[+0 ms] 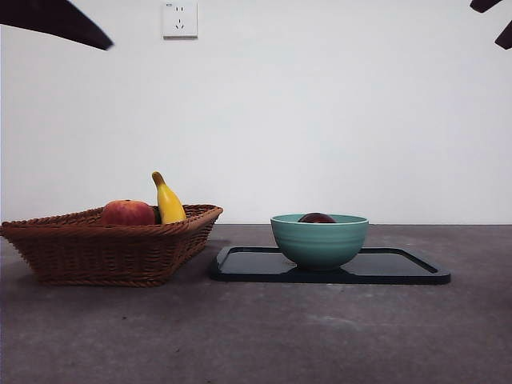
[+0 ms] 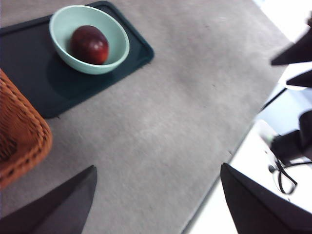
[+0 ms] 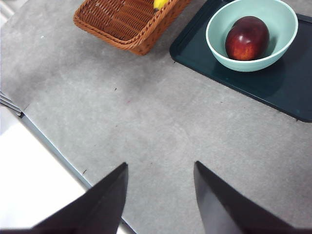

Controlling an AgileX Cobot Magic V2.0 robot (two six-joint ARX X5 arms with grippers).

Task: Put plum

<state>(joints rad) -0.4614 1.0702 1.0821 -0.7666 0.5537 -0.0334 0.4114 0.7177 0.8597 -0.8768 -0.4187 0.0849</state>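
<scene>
The plum should go in the wicker basket (image 1: 104,252), so my left gripper will grab it by its round body (image 1: 316,218) next.
The dark maroon plum (image 1: 317,218) lies inside the teal bowl (image 1: 319,240), which stands on the black tray (image 1: 400,268). It also shows in the left wrist view (image 2: 89,45) and in the right wrist view (image 3: 247,37). My left gripper (image 2: 158,195) is open and empty, high above the table and away from the bowl (image 2: 87,39). My right gripper (image 3: 161,195) is open and empty, also raised over bare table short of the bowl (image 3: 251,34). In the front view both arms show only as black tips at the top corners.
A wicker basket (image 1: 112,244) stands left of the tray and holds a red-orange fruit (image 1: 127,213) and a yellow banana (image 1: 168,202). The grey table's edge shows in both wrist views (image 3: 48,146). A wall socket (image 1: 179,19) is on the back wall.
</scene>
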